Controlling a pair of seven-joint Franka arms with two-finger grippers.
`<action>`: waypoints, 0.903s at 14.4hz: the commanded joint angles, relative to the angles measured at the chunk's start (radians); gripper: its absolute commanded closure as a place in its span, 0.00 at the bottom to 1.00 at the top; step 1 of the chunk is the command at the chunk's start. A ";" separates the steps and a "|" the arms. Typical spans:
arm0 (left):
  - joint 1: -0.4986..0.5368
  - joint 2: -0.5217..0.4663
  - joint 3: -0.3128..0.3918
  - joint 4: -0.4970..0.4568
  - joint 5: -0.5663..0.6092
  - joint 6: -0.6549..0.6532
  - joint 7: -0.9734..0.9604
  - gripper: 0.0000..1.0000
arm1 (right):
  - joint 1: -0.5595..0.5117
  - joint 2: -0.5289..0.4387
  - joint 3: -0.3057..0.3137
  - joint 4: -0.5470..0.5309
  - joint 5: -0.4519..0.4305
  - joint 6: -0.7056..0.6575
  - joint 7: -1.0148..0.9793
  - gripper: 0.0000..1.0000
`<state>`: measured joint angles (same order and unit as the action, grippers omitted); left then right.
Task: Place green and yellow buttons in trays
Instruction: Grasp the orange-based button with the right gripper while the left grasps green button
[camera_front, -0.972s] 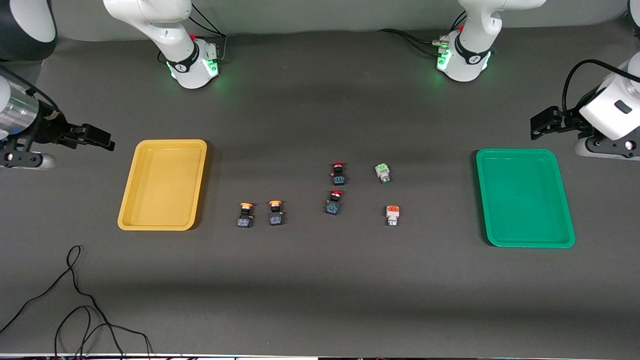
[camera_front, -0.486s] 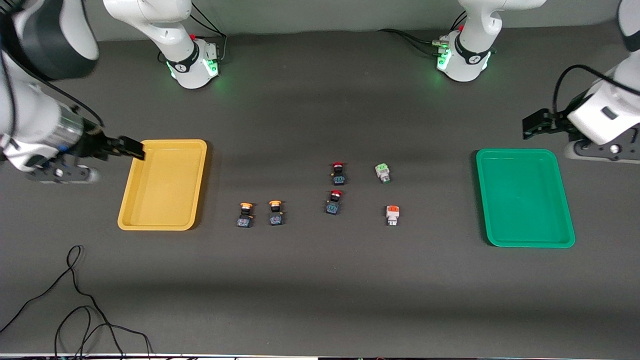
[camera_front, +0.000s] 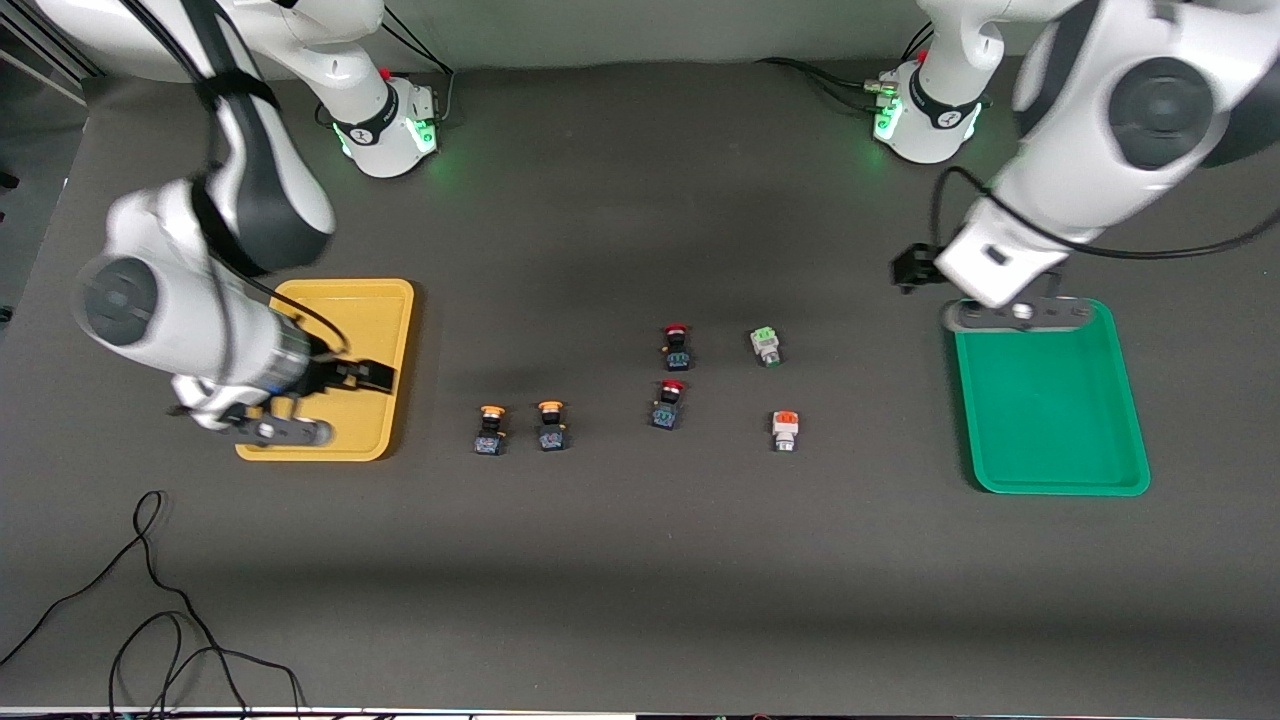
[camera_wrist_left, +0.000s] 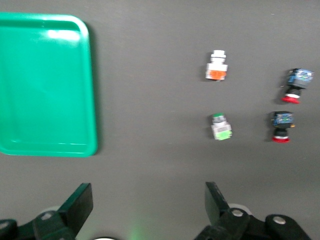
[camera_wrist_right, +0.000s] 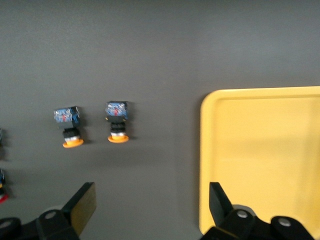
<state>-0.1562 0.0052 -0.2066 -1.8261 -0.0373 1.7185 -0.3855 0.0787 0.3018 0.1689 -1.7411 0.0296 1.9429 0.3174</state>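
I will next take the yellow button by its black and blue base block (camera_front: 488, 444) with my right gripper. The button is meant for the yellow tray (camera_front: 340, 320).
Two yellow buttons (camera_front: 489, 430) (camera_front: 550, 425) lie side by side on the table beside the yellow tray (camera_front: 340, 320), and both yellow buttons (camera_wrist_right: 69, 127) (camera_wrist_right: 117, 121) show in the right wrist view. The green button (camera_front: 766, 346) (camera_wrist_left: 220, 127) lies nearer the green tray (camera_front: 1050, 420) (camera_wrist_left: 45, 85). My right gripper (camera_front: 372, 377) (camera_wrist_right: 150, 205) hangs open and empty over the yellow tray's (camera_wrist_right: 260, 150) edge that faces the buttons. My left gripper (camera_front: 906, 270) (camera_wrist_left: 148, 202) is open and empty over the table by the green tray's corner.
Two red-capped switches (camera_front: 677, 346) (camera_front: 667, 404) lie between the yellow buttons and the green one. An orange-capped white switch (camera_front: 785, 430) lies nearer the front camera than the green button. A loose black cable (camera_front: 150, 600) trails near the front edge at the right arm's end.
Both arms have swung in from the table's ends. The right gripper crossed onto the yellow tray; the left gripper came to the green tray's corner. Nothing on the table moved.
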 joint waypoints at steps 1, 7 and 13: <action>-0.100 -0.028 -0.004 -0.082 -0.016 0.119 -0.166 0.00 | 0.041 0.097 -0.003 0.020 -0.003 0.076 0.089 0.00; -0.249 0.025 -0.005 -0.214 -0.010 0.330 -0.357 0.00 | 0.127 0.255 -0.011 0.014 -0.008 0.292 0.190 0.00; -0.302 0.244 -0.004 -0.332 0.085 0.674 -0.524 0.00 | 0.151 0.342 -0.037 -0.001 -0.128 0.360 0.201 0.00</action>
<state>-0.4363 0.1757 -0.2263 -2.1504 -0.0054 2.3155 -0.8411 0.2163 0.6303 0.1550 -1.7409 -0.0418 2.2939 0.4871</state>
